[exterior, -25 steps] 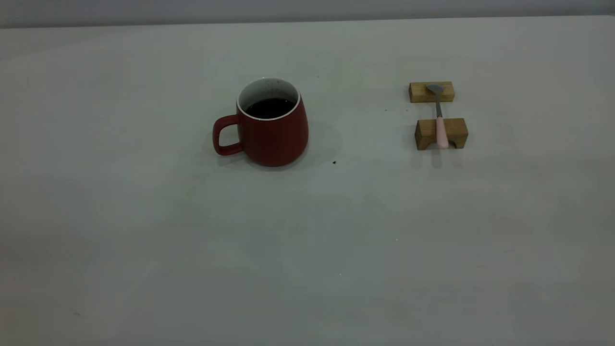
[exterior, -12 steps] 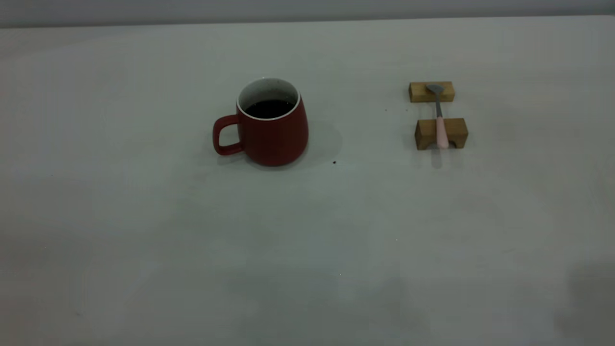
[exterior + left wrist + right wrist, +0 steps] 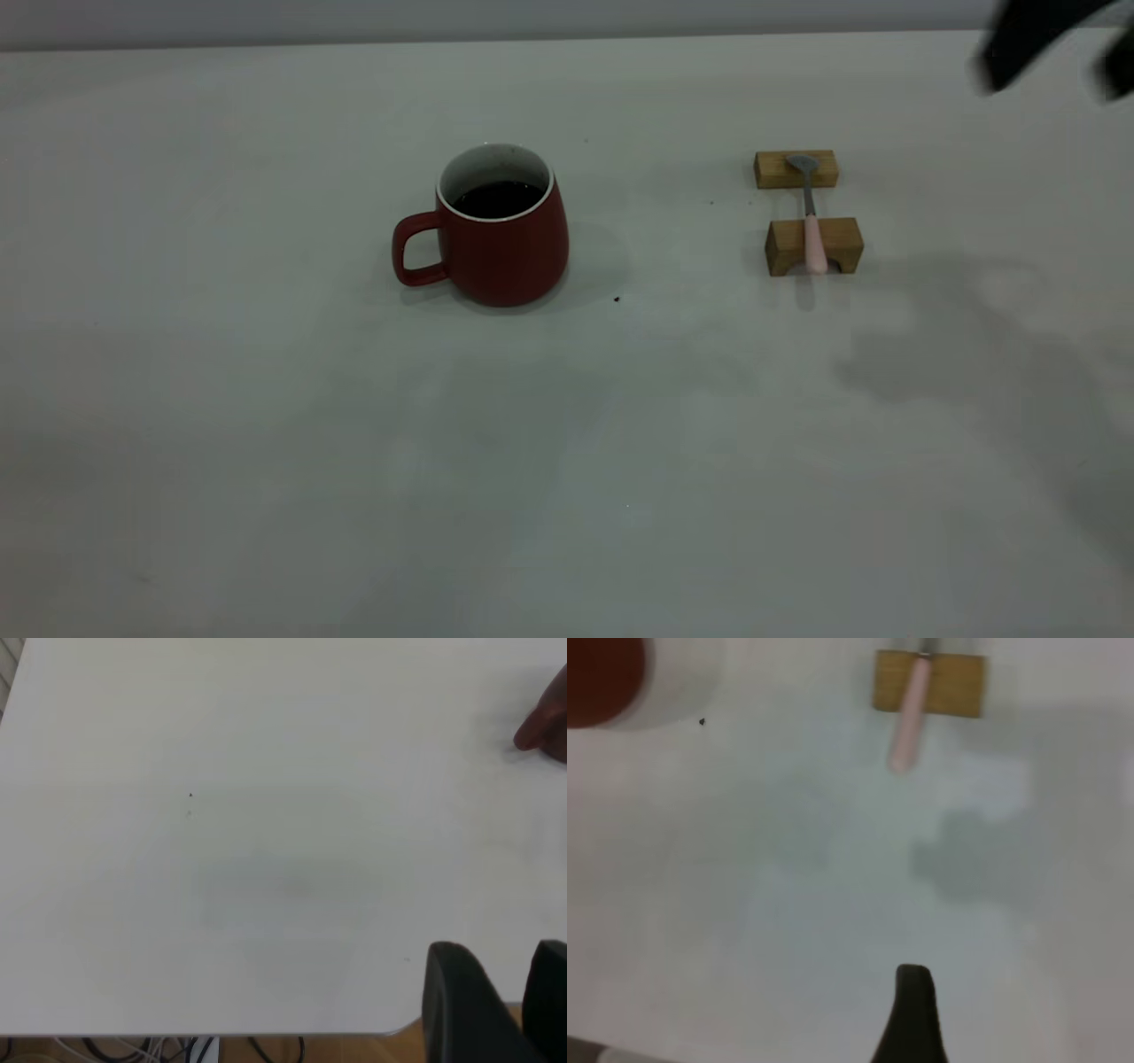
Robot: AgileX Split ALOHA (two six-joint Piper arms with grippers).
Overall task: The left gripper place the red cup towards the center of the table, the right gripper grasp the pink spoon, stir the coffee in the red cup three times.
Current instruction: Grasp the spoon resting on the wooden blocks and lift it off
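My right gripper picks up the spoon by its pink handle (image 3: 815, 246) next, since the spoon's metal bowl (image 3: 803, 164) stays free to stir the coffee.
The red cup (image 3: 505, 248) stands upright left of the table's (image 3: 266, 461) middle, handle to the left, with dark coffee (image 3: 496, 198) inside. The pink spoon (image 3: 812, 232) lies across two wooden blocks to the right, bowl on the far block. My right gripper (image 3: 1052, 78) hangs high at the back right, beyond the spoon, open and empty; its wrist view shows one of its fingers (image 3: 914, 1014), the spoon (image 3: 907, 718) and the cup (image 3: 602, 678). The left gripper (image 3: 505, 950) hovers over the table's edge, slightly open and empty, the cup (image 3: 545, 731) far off.
Two tan wooden blocks (image 3: 796, 169) (image 3: 837, 245) carry the spoon. A dark speck (image 3: 617, 299) lies on the table right of the cup. Cables (image 3: 177, 1050) show below the table's edge by the left gripper. A broad shadow (image 3: 1001, 354) covers the table's right side.
The right gripper has come into the exterior view at the top right, and its shadow has spread over the table's right side. Cup and spoon have not moved.
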